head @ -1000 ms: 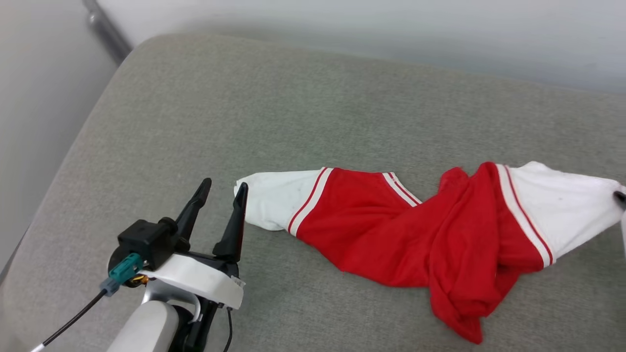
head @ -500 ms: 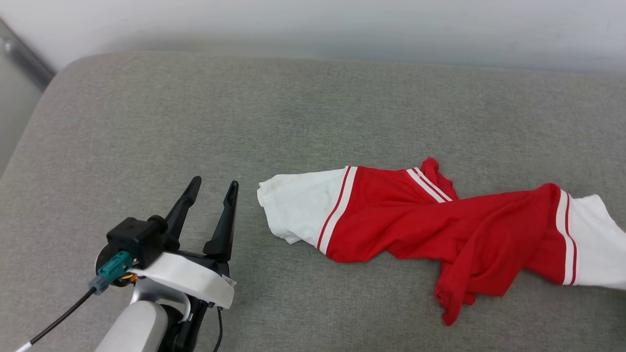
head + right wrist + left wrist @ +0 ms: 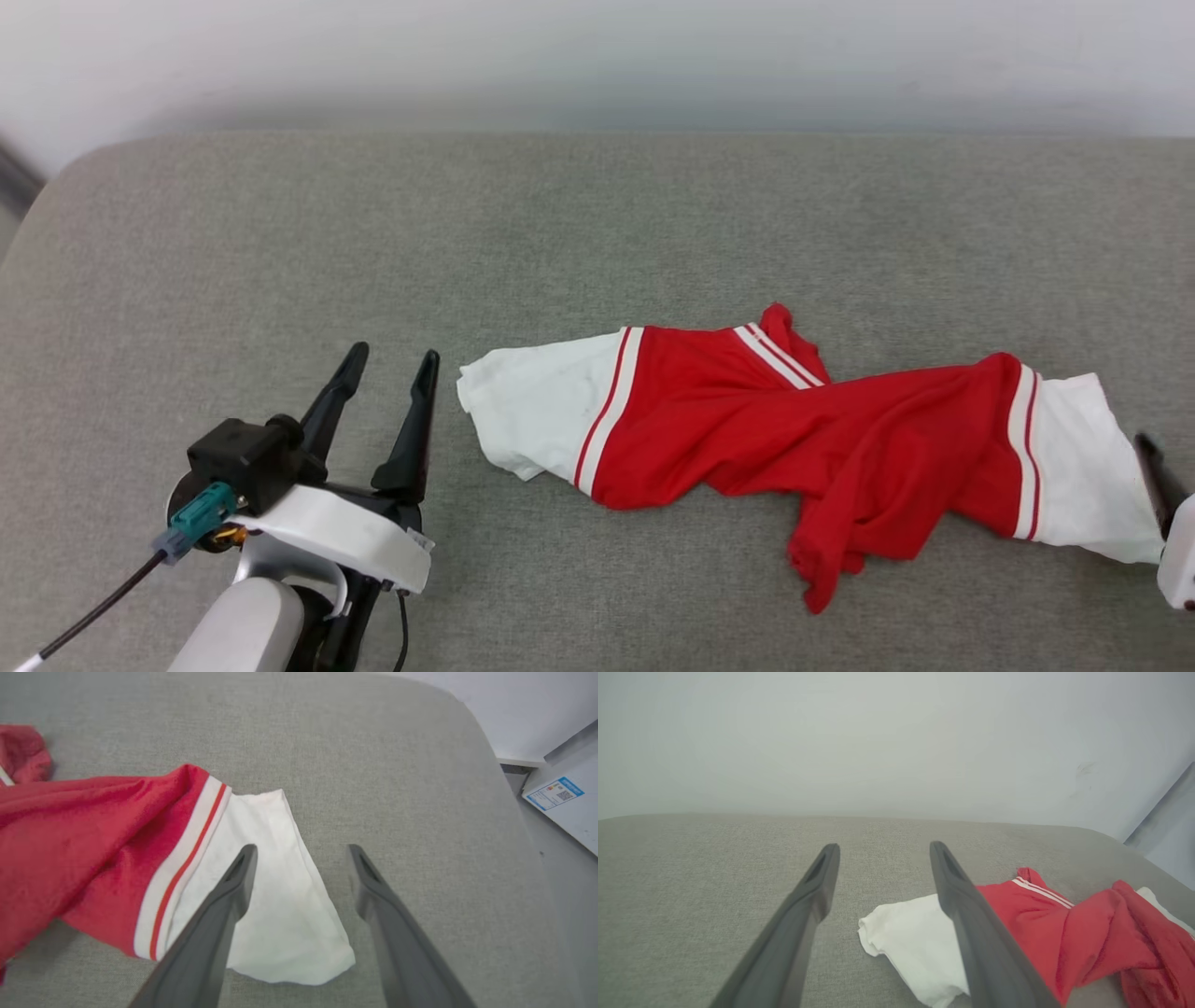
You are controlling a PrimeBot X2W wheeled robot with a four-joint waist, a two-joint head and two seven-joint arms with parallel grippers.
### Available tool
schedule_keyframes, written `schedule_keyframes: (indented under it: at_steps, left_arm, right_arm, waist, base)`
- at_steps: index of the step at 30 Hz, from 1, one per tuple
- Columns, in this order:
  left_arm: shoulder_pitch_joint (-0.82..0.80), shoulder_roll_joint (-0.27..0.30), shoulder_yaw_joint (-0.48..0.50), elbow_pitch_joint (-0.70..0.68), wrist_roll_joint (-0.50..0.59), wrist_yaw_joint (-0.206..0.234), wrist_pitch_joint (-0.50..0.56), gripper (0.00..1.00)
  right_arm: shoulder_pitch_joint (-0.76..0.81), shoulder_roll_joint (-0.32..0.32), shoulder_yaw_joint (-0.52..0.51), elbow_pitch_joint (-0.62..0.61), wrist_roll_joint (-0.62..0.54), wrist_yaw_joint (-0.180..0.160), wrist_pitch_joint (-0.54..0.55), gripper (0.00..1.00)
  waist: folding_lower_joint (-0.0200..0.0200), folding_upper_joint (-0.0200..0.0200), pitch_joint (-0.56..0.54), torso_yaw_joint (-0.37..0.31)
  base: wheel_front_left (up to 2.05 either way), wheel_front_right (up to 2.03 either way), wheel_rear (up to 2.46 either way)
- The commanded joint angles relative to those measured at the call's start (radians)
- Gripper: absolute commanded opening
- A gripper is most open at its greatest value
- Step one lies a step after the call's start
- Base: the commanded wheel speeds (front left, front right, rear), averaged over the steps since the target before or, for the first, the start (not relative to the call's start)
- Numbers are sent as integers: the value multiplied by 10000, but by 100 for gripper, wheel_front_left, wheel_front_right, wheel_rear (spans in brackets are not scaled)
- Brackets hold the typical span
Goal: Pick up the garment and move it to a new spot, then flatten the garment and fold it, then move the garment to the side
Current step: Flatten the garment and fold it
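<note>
The white sleeve lies flat and slack, so my right gripper should next pinch it by its loose cuff edge (image 3: 1130,467).
The garment (image 3: 803,439) is a red shirt with white sleeves and red-and-white striped trim. It lies twisted and stretched sideways on the grey cushion (image 3: 597,215). My left gripper (image 3: 394,353) stands open just left of the left white sleeve (image 3: 527,420), not touching it. In the left wrist view the left gripper (image 3: 883,845) has nothing between its fingers, with the garment (image 3: 1027,914) to its right. My right gripper (image 3: 302,848) is open above the right white sleeve (image 3: 275,896), which lies loose on the cushion. One of its dark fingers (image 3: 1156,478) shows at the head view's right edge.
A pale wall (image 3: 597,56) runs along the cushion's far side. The cushion's rounded right end (image 3: 495,765) drops to a floor where a white sheet with a blue label (image 3: 556,794) lies. Bare cushion stretches behind and in front of the garment.
My right gripper has opened and let go of the right sleeve, which now lies flat on the cushion. The head camera has swung, shifting the whole picture. The left gripper stays open.
</note>
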Motion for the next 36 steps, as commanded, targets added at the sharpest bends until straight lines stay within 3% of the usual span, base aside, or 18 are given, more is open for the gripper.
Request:
schedule_keyframes:
  at_steps: [1,7,12,20,23,31,36]
  left_arm:
    - [84,56,-20,-66,-99,-99,44,100]
    - [35,419,-8,-285,-358,-199,767,100]
    - [-120,907,-236,-488,-691,-273,2240,100]
    - [-248,1450,-254,-727,-1732,10,4866,100]
    - [-519,1871,-282,-637,-1598,269,5637,100]
    - [-1389,2299,-166,-192,-1374,572,6349,100]
    - [-1718,2270,-322,105,-1361,445,6564,100]
  right_arm:
    - [78,222,-178,-404,-193,-7,-291,100]
    - [487,1696,-859,-2319,-231,-7,-1692,100]
    - [1046,2582,-933,-3324,-114,-5,-2949,100]
    - [1500,2909,-686,-3713,-115,-5,-3850,100]
    - [1507,2954,-450,-3688,-271,-5,-3889,100]
    - [1159,3046,-229,-3693,-145,-5,-4022,100]
    - [1082,3037,-187,-3697,-164,-5,-3963,100]
  waist:
    - [0,-1,-156,-123]
    - [0,-1,-260,-373]
    - [0,-1,-138,-721]
    - [0,-1,504,-1283]
    - [0,-1,863,-1390]
    - [0,-1,1718,-1710]
    - [0,-1,2061,-1710]
  base:
    - [0,0,0]
    - [0,0,0]
    - [0,0,0]
    - [0,0,0]
    - [0,0,0]
    - [0,0,0]
    - [0,0,0]
